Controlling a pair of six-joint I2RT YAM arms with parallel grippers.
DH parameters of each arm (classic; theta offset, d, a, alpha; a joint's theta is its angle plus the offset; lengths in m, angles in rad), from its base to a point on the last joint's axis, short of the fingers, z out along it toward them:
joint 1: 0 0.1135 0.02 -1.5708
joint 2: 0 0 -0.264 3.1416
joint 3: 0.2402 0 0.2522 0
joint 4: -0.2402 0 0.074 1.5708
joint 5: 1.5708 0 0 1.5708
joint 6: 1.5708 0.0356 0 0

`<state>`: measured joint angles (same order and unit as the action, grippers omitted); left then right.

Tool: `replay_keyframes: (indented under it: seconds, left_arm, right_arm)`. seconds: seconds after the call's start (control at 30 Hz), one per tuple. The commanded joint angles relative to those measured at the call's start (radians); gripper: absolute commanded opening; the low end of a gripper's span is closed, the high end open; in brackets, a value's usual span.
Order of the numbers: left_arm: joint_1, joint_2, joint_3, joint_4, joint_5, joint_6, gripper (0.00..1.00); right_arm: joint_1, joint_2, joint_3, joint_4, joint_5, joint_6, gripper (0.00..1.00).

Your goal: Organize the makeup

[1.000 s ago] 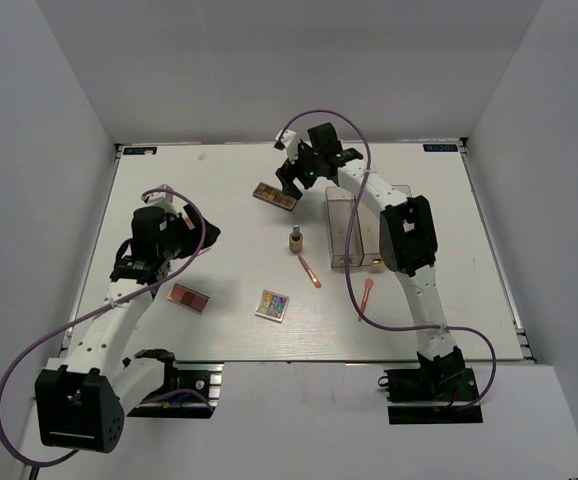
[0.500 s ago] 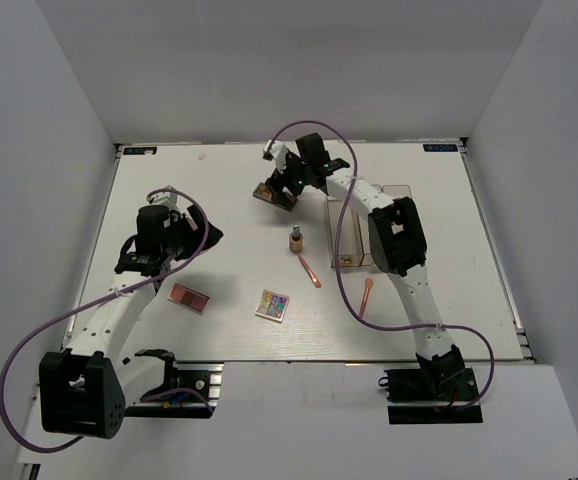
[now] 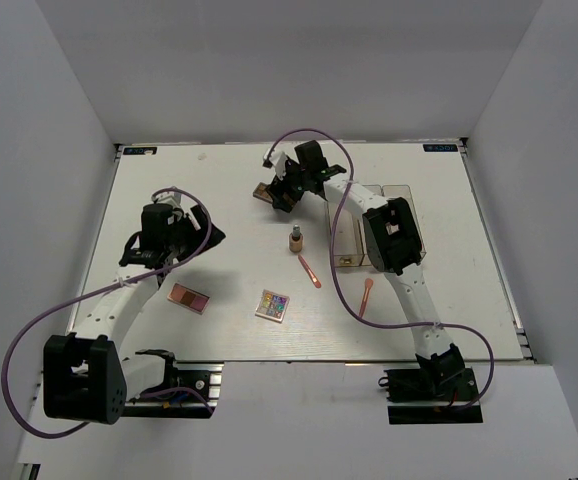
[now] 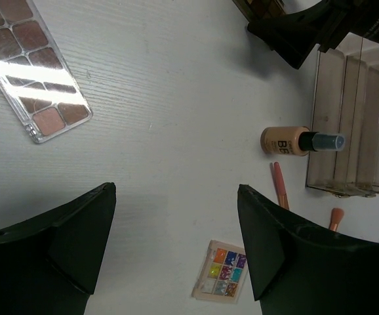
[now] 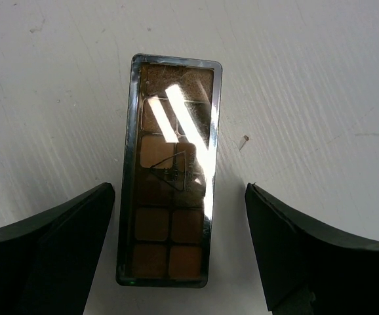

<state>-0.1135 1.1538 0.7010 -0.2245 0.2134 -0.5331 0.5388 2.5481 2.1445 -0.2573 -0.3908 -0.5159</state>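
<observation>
My right gripper grabs the brown-gold palette (image 3: 260, 192) by its long sides next, which leaves the palette's far end free to enter the clear box.
The brown-gold palette (image 5: 172, 170) lies flat on the table between my right gripper's (image 5: 179, 188) open fingers, which stand apart from both its long sides. In the top view the right gripper (image 3: 281, 190) covers most of this palette (image 3: 260, 192). My left gripper (image 3: 194, 235) is open and empty, hovering over the table left of centre. In front of it lies the pink-brown palette (image 3: 188, 297), and to its right lie the multicolour palette (image 3: 273, 305), the tan bottle (image 3: 295, 239) and two coral sticks (image 3: 310, 271) (image 3: 367, 297). The left wrist view shows the pink-brown palette (image 4: 35, 79), bottle (image 4: 294, 140) and multicolour palette (image 4: 223, 270).
The clear three-compartment box (image 3: 369, 230) stands right of centre, under the right arm's forearm; it shows at the right edge of the left wrist view (image 4: 357, 125). White walls enclose the table on three sides.
My right gripper has moved left and down over the brown-gold palette and now straddles it. The left arm has shifted slightly; the makeup has not moved.
</observation>
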Motion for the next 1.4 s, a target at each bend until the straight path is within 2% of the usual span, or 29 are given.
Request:
replay_keyframes:
  seconds: [0.0,0.1,0.2,0.33,0.53,0.63,0.7,0.9,1.03,1.37]
  left_arm:
    - [-0.005,-0.009,0.045,0.014,0.015,0.002,0.84]
    - [-0.005,-0.008,0.046,0.011,0.007,0.002,0.84]
    - [-0.005,-0.006,0.048,0.017,0.007,-0.001,0.85]
    - [-0.005,-0.006,0.049,0.02,0.009,-0.001,0.85]
    - [-0.005,-0.017,0.048,0.019,0.011,-0.002,0.84]
    - [-0.005,-0.028,0.042,0.02,0.007,-0.002,0.84]
    - [-0.005,-0.036,0.034,0.02,0.007,-0.005,0.84]
    - [-0.005,-0.049,0.022,0.03,0.012,-0.013,0.84]
    - [-0.005,-0.049,0.015,0.034,0.007,-0.021,0.84]
    - [-0.005,-0.058,-0.003,0.05,0.009,-0.033,0.84]
  right_arm:
    - [0.0,0.029,0.023,0.02,0.013,-0.033,0.86]
    - [0.003,0.029,0.031,0.003,-0.002,-0.045,0.76]
    - [0.0,0.037,0.049,-0.051,-0.034,-0.071,0.71]
    - [0.001,0.034,0.054,-0.126,-0.046,-0.101,0.7]
    - [-0.002,0.034,0.051,-0.206,-0.039,-0.115,0.63]
    - [0.0,0.032,0.042,-0.255,-0.039,-0.116,0.57]
    - [-0.005,0.026,0.029,-0.276,-0.028,-0.111,0.49]
    - [-0.007,-0.012,0.018,-0.274,-0.014,-0.081,0.36]
    - [-0.008,-0.078,0.034,-0.263,-0.063,-0.052,0.26]
    - [-0.013,-0.252,-0.018,-0.204,-0.148,0.097,0.2]
